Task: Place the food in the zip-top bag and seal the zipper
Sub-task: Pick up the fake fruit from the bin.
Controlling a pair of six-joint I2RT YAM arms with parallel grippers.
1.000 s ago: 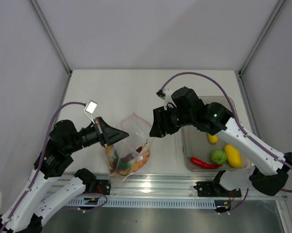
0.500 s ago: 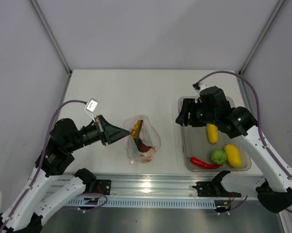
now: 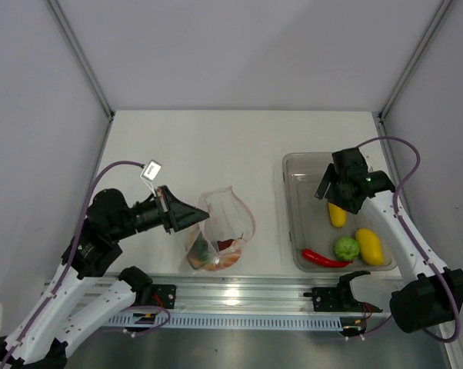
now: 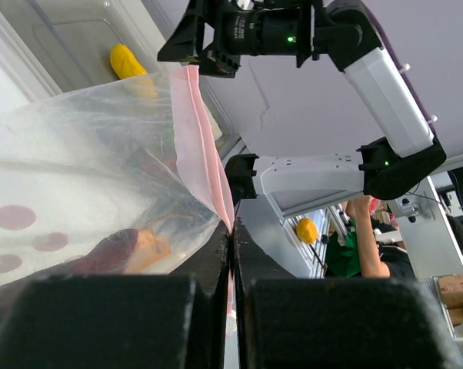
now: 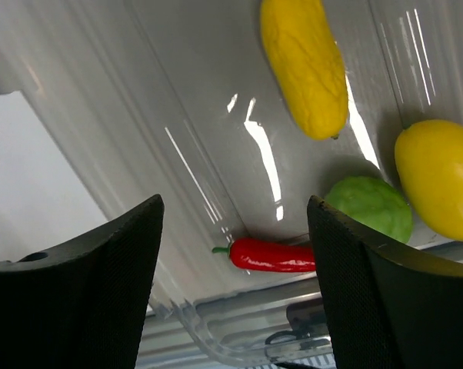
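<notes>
I will next grab the long yellow fruit [image 5: 304,65] with my right gripper by its end nearest the green round fruit, so the yellow fruit's far end stays free to go into the zip-top bag.
The zip-top bag [image 3: 230,219] hangs from my left gripper [image 3: 204,217], which is shut on the pink zipper [image 4: 198,131] at the bag's mouth edge. Several food pieces [image 3: 214,254] lie in the bottom of the bag; an orange chunk [image 4: 150,247] shows through the plastic in the left wrist view. My right gripper [image 3: 329,187] hovers open and holding nothing over the clear bin [image 3: 288,219]. Below its fingers [image 5: 101,269] lie a long yellow fruit [image 5: 304,65], a yellow lemon [image 5: 439,184], a green round fruit [image 5: 370,209] and a red chili [image 5: 274,255].
The bin stands at the right of the white table [image 3: 216,146], near its front edge. An aluminium rail [image 3: 239,292] runs along the near edge. Grey walls close in the left, back and right sides.
My right gripper has pulled away from the bag's mouth to above the bin and opened wider. Food pieces still lie in the bottom of the bag, which has swung slightly.
</notes>
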